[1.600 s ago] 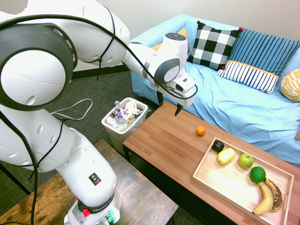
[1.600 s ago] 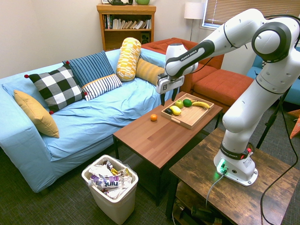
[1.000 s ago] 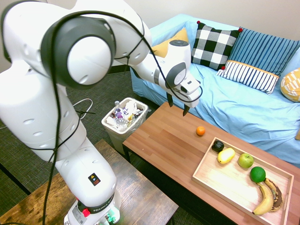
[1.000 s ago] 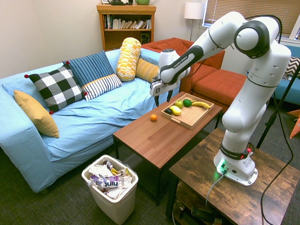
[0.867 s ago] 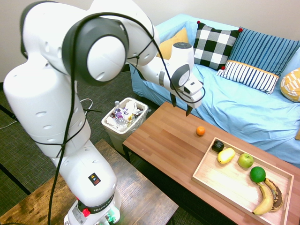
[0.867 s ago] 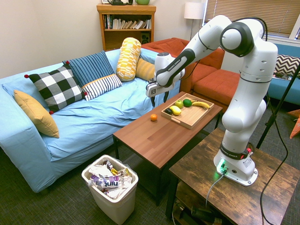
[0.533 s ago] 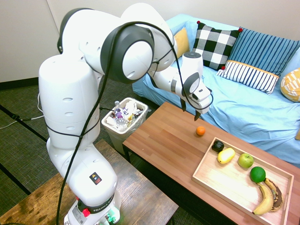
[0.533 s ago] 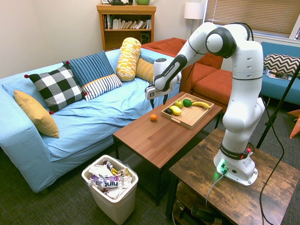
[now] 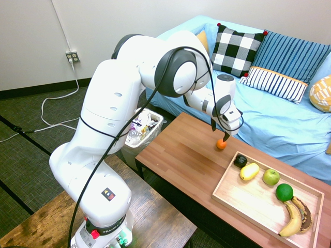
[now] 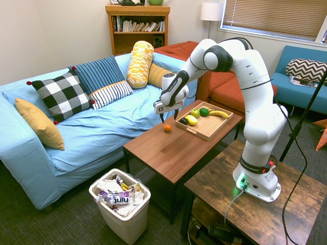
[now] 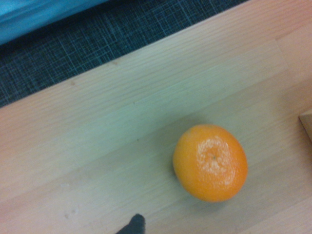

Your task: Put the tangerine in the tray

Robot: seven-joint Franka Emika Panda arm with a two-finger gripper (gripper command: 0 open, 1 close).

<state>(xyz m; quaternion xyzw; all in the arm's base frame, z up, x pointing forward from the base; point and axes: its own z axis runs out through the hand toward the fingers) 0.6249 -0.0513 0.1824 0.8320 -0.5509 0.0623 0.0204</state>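
Note:
Next, to put the tangerine in the tray, my gripper grips its opposite sides at the widest part, as it's round and slopes in toward its top (image 11: 214, 157).
The tangerine (image 9: 221, 144) (image 10: 167, 127) is a small bright-orange fruit lying on the wooden coffee table (image 9: 181, 160), near the edge facing the sofa and a short way from the tray. In the wrist view the tangerine (image 11: 210, 162) fills the lower right from close by. My gripper (image 9: 220, 133) (image 10: 167, 119) hangs just above it, pointing down, open, with nothing between its fingers. The tray (image 9: 248, 201) (image 10: 206, 128) is a shallow light-wood rectangle at the table's far end; its corner (image 11: 307, 122) just shows in the wrist view.
In the tray lie a lemon (image 9: 249, 171), a green apple (image 9: 270, 176), a lime (image 9: 284, 192), a banana (image 9: 292, 219) and a small dark fruit (image 9: 240, 160). A blue sofa (image 10: 102, 122) runs along the table. A full white bin (image 9: 138, 129) stands at the table's end.
The arm has swung across the table toward the sofa and come down over the tangerine. The gripper has stayed open. The tangerine has not moved.

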